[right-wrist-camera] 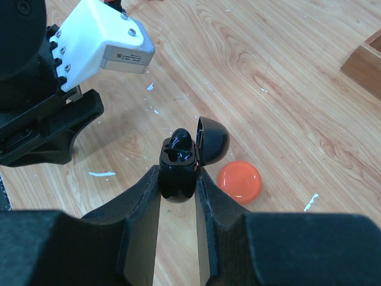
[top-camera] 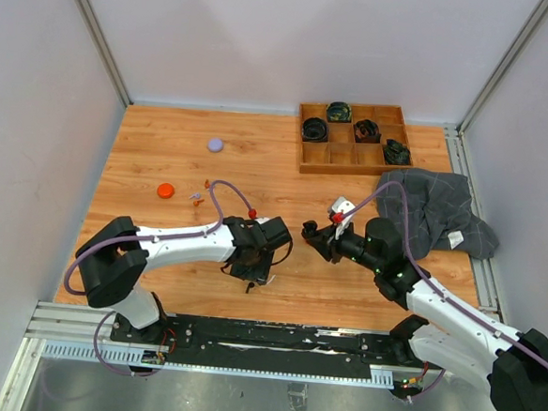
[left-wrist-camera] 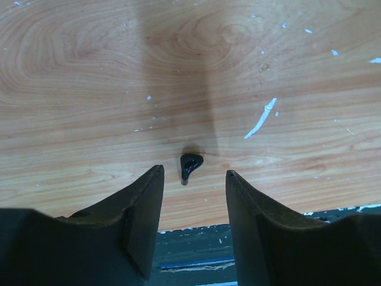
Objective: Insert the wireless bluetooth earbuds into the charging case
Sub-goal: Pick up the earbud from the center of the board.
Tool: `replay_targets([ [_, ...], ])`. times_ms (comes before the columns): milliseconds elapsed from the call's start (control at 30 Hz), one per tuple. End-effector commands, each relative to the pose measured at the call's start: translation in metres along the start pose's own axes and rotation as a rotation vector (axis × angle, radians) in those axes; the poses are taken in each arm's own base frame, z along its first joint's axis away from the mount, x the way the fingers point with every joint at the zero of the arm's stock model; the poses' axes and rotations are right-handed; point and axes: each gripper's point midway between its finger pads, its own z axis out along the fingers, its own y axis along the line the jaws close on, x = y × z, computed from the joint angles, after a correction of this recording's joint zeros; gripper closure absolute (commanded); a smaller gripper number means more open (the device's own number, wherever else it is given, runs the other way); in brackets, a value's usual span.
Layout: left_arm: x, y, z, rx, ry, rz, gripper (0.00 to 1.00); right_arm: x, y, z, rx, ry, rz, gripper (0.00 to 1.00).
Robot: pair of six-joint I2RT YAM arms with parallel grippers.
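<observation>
My left gripper grabs the black earbud across its rounded head (top-camera: 251, 285) (left-wrist-camera: 191, 160) next, since that leaves the narrow stem free to go into the charging case.
In the left wrist view a black earbud (left-wrist-camera: 190, 165) lies on the wood, just ahead of the gap between my fingertips. My left gripper (left-wrist-camera: 193, 176) hangs open above it and touches nothing. My right gripper (right-wrist-camera: 178, 179) is shut on a black charging case (right-wrist-camera: 177, 173), whose lid (right-wrist-camera: 213, 138) stands open. One black earbud (right-wrist-camera: 178, 143) sits in the case. From above, the left gripper (top-camera: 251, 272) points down near the table's front edge. The right gripper (top-camera: 311, 234) holds the case a short way to its right. Tiny orange-red and pale earbuds (top-camera: 197, 196) lie farther left.
An orange round case (top-camera: 166, 190) and a lilac one (top-camera: 215, 145) sit on the left of the table. A wooden compartment tray (top-camera: 352, 164) with dark cases stands at the back right. A grey checked cloth (top-camera: 433, 212) lies beside the right arm.
</observation>
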Motion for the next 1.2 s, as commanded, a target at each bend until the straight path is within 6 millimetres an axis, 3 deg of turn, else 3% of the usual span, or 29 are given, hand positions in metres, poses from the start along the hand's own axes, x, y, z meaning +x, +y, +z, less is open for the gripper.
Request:
replay_targets([
  [0,-0.003,0.002,0.001,-0.061,-0.003,-0.031,0.5,-0.013,-0.002,-0.001,0.015,-0.011,-0.025,0.99],
  [467,0.008,0.004,0.024,-0.131,0.079,-0.021,0.59,-0.015,0.003,0.0,-0.014,-0.029,-0.016,0.99],
  [900,0.021,0.011,0.03,-0.16,0.132,-0.015,0.77,-0.017,0.005,-0.002,-0.023,-0.042,-0.02,0.99],
  [1167,-0.007,0.008,0.017,-0.152,0.009,-0.015,0.85,-0.021,0.016,0.0,-0.086,-0.052,-0.024,0.99],
])
